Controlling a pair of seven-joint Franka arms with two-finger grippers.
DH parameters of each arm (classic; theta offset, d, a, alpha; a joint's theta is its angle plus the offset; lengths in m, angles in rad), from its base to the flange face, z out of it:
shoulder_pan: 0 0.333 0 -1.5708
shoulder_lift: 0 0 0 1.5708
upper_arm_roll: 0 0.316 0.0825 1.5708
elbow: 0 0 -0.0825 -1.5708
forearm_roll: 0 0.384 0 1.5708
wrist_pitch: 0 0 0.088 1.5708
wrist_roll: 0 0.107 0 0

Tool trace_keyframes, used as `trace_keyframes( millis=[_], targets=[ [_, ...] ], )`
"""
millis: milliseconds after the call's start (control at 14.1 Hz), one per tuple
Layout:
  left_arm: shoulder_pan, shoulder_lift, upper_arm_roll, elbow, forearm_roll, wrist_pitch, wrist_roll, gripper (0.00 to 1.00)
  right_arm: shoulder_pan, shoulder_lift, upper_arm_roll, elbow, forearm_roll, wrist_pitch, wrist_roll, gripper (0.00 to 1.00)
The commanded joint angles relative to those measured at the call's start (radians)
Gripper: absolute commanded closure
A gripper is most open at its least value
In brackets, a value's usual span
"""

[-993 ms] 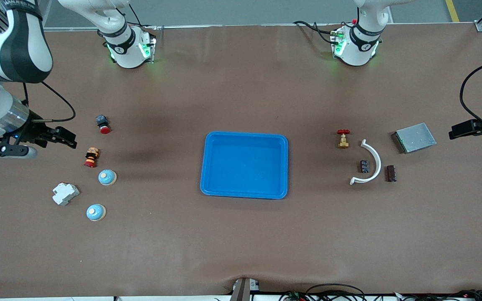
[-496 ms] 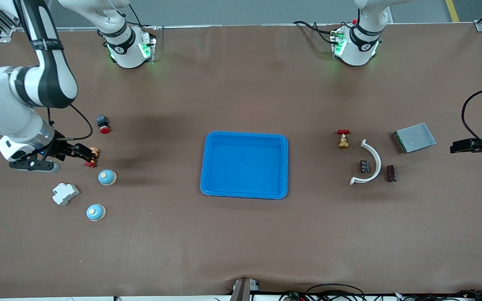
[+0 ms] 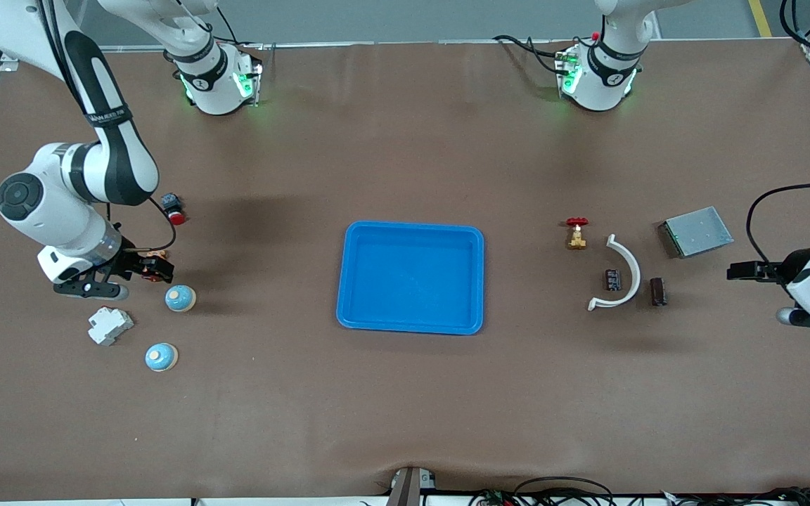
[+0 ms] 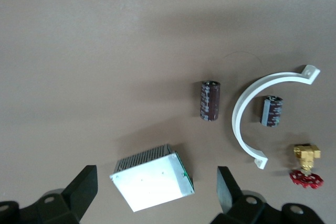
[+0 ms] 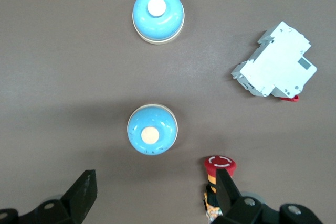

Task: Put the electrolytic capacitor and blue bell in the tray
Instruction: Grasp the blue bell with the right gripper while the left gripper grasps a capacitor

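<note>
My right gripper grabs the bell by its rounded dome [image 3: 179,298] next, to get the blue bell beside the striped button into the blue tray [image 3: 412,323].
The blue tray [image 3: 412,323] lies mid-table. Two blue bells sit toward the right arm's end: one [image 3: 180,299] [image 5: 152,130] farther from the front camera, the other [image 3: 161,357] [image 5: 158,7] nearer to it. My right gripper [image 3: 155,268] [image 5: 155,195] hangs open over the striped red-capped button [image 5: 220,165], beside the first bell. A dark electrolytic capacitor [image 3: 613,280] [image 4: 271,111] lies inside a white curved clamp [image 3: 623,277] [image 4: 247,124]; a brown one [image 3: 657,291] [image 4: 210,100] lies beside it. My left gripper [image 3: 737,270] [image 4: 155,192] is open, toward the left arm's end.
A grey metal box with a vented side [image 3: 697,231] [image 4: 152,177] and a brass valve with a red wheel [image 3: 576,234] [image 4: 306,163] lie near the capacitors. A white breaker [image 3: 110,325] [image 5: 275,66] and a second red button [image 3: 173,209] lie near the bells.
My right gripper has come down over the striped button. My left gripper has shifted from beside the metal box toward the brown capacitor. Both stay open.
</note>
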Motion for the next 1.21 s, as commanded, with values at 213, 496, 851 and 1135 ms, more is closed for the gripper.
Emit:
trace_keyframes(
  millis=[213,496,851,1135],
  targets=[
    [-0.01,0.015,-0.002,-0.083,0.014,0.111,0.016,0.0,-0.005,0.119,0.008,0.009,-0.011,0.149,0.018,0.0],
    [-0.019,0.047,-0.007,-0.089,0.012,0.14,0.004,0.0,-0.001,0.156,0.008,0.016,-0.009,0.196,0.02,0.0],
    [-0.021,0.059,-0.012,-0.144,0.001,0.262,-0.036,0.0,0.009,0.207,0.008,0.038,0.0,0.24,0.021,0.0],
    [-0.075,0.073,-0.012,-0.15,0.0,0.306,-0.19,0.0,0.009,0.241,0.008,0.036,0.0,0.272,0.026,0.0]
  ],
)
